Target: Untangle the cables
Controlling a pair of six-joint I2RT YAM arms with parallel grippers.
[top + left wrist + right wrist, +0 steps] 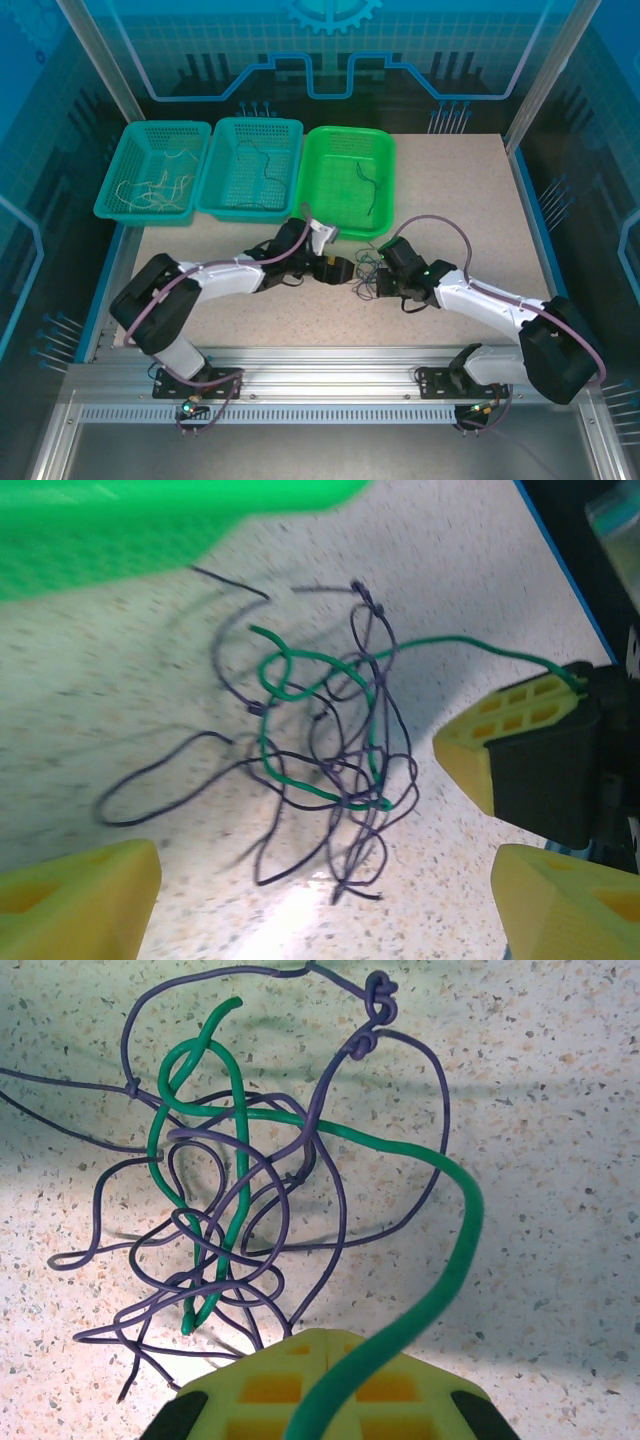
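Next, my left gripper grabs the dark purple cable's loop that sticks out from the tangle, to untangle that cable from the green cable.
A tangle of thin dark purple cables lies on the speckled table between both grippers. A thicker green cable winds through the tangle. My right gripper is shut on one end of the green cable, which rises off the table to its yellow fingertips. My left gripper hangs open just left of the tangle, its yellow fingers spread wide on either side with nothing between them.
Three baskets stand along the back: a teal basket with white cables, a teal basket with a dark cable, and a green basket with dark cables, close behind the tangle. Metal frame posts border the table.
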